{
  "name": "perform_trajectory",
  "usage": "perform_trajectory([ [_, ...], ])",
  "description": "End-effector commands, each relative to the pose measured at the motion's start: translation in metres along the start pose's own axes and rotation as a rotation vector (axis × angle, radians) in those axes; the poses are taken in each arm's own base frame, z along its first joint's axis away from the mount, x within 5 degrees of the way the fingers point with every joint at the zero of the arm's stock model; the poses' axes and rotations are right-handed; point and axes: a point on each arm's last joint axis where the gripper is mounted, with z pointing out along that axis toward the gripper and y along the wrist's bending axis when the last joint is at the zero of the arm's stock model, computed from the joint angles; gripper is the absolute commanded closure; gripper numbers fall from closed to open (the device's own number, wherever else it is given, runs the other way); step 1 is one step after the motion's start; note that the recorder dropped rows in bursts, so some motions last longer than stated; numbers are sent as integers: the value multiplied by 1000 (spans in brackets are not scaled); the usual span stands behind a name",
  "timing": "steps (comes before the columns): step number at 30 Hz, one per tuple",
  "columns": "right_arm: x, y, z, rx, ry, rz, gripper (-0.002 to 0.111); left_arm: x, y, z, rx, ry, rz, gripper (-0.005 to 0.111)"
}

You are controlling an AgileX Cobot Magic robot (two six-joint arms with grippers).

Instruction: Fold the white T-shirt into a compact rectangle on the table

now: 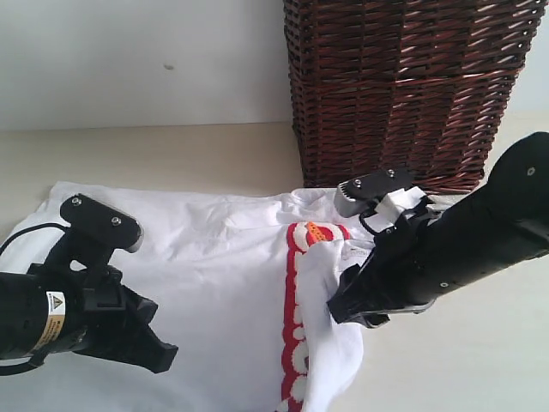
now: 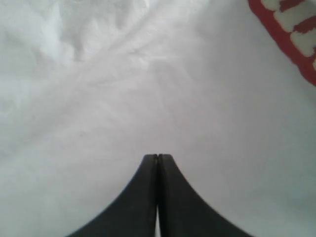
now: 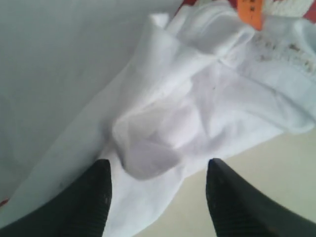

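Observation:
To fold the T-shirt (image 1: 206, 257), my right gripper will next grab the T-shirt's bunched folded edge (image 1: 333, 275), since it stands up in a fold while the other half lies flat.
The white T-shirt (image 1: 206, 257) lies spread on the table (image 1: 154, 154), its right side folded over so a strip of red-outlined lettering (image 1: 292, 318) shows along the fold. My left gripper (image 1: 159, 348) hovers low over the shirt's left half, its jaws shut with nothing between them; the left wrist view shows plain white cloth (image 2: 148, 89) under the tips (image 2: 158, 157) and red lettering (image 2: 291, 34) at one corner. My right gripper (image 1: 343, 309) stands open over the bunched folded edge (image 3: 168, 138), one finger over cloth, the other over bare table (image 3: 276, 168). An orange tag (image 3: 251, 12) shows near the collar.
A dark brown wicker basket (image 1: 403, 86) stands at the back right, just behind the shirt's collar and my right arm. A white wall (image 1: 129, 60) closes the back. Bare table (image 1: 463, 360) lies right of the shirt.

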Motion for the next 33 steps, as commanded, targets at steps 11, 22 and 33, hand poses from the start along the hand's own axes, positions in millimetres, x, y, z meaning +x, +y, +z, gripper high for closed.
perform_trajectory([
  [11, 0, -1, 25, -81, -40, -102, 52, 0, 0, -1, -4, -4, -15, 107],
  [22, 9, 14, 32, -277, 12, -232, 109, 0, 0, -1, -4, -4, -12, 107],
  [33, 7, 13, -31, -54, 79, -17, 108, 0, -1, -1, 5, -2, -11, 107],
])
